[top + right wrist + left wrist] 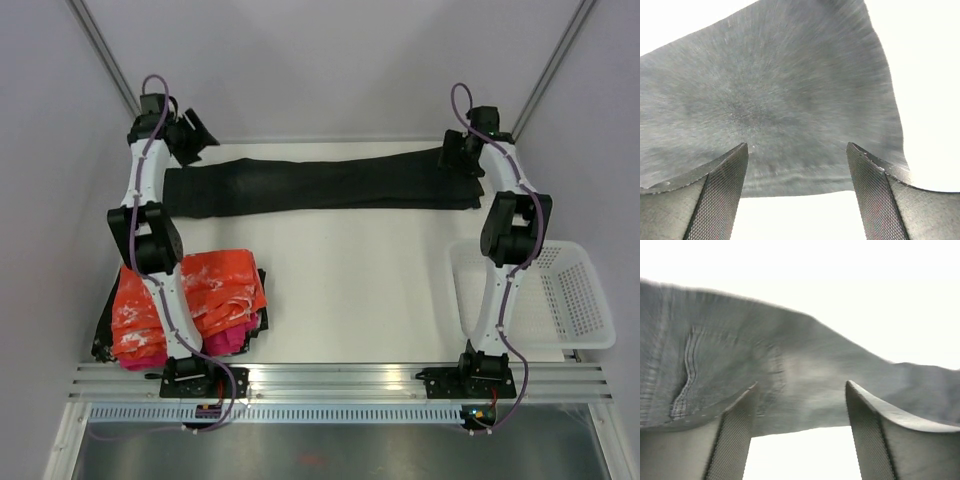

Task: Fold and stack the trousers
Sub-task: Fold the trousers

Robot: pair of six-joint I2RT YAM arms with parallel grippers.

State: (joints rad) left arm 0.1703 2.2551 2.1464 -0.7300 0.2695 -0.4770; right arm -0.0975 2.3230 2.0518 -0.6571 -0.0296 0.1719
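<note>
My right gripper should next grab the black trousers by the leg-end hem, to fold the legs toward the waist end.
The black trousers lie flat in a long strip across the far part of the table, waist end at the left, leg ends at the right. My left gripper hovers at the waist end, open; in the left wrist view its fingers straddle the stitched fabric just above its edge. My right gripper is at the leg ends, open; in the right wrist view its fingers frame the hem. Neither holds cloth.
An orange-and-white mottled garment lies on a magenta-pink one at the near left, beside the left arm. A white mesh basket stands at the right edge by the right arm.
</note>
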